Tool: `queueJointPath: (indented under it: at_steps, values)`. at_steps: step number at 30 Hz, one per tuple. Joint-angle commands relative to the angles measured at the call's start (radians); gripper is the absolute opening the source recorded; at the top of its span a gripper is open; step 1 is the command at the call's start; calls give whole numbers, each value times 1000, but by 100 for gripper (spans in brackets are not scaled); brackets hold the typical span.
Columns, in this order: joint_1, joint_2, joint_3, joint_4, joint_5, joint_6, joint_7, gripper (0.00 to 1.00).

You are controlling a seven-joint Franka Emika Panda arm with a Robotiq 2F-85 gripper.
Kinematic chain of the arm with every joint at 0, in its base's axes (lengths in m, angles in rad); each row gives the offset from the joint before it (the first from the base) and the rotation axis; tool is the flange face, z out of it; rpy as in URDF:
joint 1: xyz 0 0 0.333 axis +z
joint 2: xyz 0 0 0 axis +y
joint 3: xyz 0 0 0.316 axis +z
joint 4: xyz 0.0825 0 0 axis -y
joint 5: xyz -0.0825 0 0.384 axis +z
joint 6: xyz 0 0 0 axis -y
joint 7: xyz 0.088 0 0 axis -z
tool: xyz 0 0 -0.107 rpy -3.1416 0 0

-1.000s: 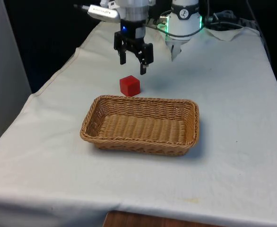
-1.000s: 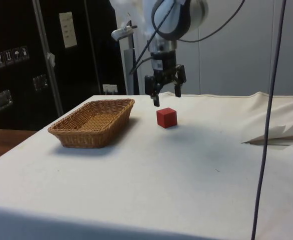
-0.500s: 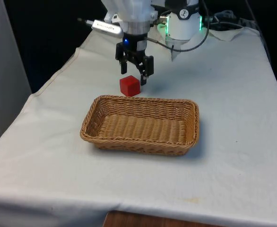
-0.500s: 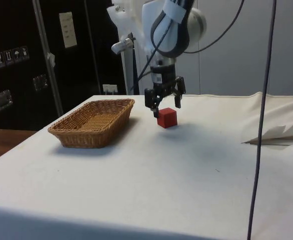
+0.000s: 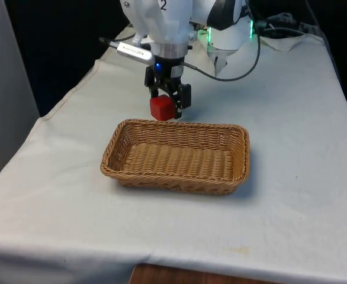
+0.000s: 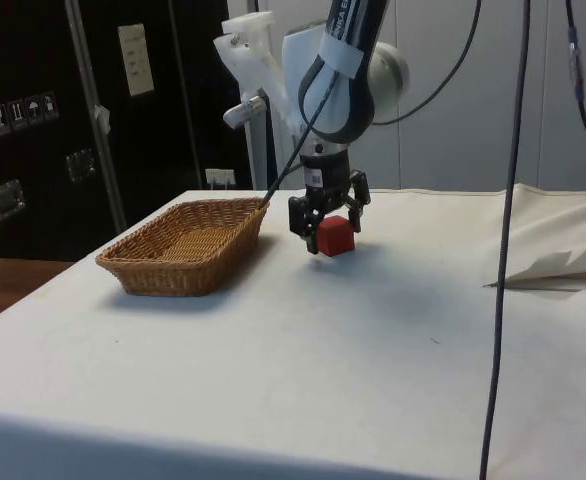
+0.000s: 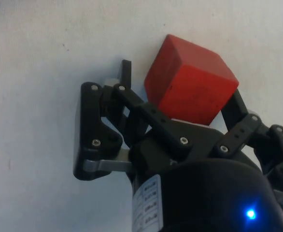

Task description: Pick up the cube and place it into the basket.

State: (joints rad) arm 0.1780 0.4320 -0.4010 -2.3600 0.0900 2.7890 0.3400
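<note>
My gripper grabs two opposite sides of the red cube (image 5: pixel 161 108) next, to place it into the basket.
The red cube (image 5: pixel 161 108) (image 6: pixel 335 236) rests on the white cloth just behind the far rim of the wicker basket (image 5: pixel 174 182) (image 6: pixel 169 276). My gripper (image 5: pixel 166 107) (image 6: pixel 325 231) has come down around the cube and is open, with one finger on either side of it. In the wrist view the cube (image 7: pixel 190 88) sits between the black fingers (image 7: pixel 126 72); a narrow gap shows beside that finger, while the other finger lies close against the opposite face. The basket holds nothing.
A dark cable (image 6: pixel 501 250) hangs down in the side view's foreground. The cloth bunches into a fold (image 6: pixel 558 265) at the side view's right. The table's edge runs along the front view's left (image 5: pixel 55 109).
The gripper has descended from above the cube until its fingers straddle it. The cube and the basket have stayed in place.
</note>
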Motion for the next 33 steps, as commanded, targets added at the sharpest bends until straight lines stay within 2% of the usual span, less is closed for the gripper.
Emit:
queueJointPath:
  at_steps: [1,7,20,21,22,23,24,30,33]
  values:
    - [-4,-6,6,-2,7,3,-3,100]
    - [0,-1,-1,1,0,-1,0,100]
    - [-1,1,0,6,1,-3,-1,100]
    - [-1,2,0,7,1,-3,-1,97]
    - [-1,2,0,8,1,-4,-2,79]
    - [0,0,-2,5,0,-1,-1,68]
    - [-2,2,0,9,1,-4,-2,68]
    - [-2,4,-1,11,1,-5,-2,0]
    - [0,1,-2,8,0,-3,-1,1]
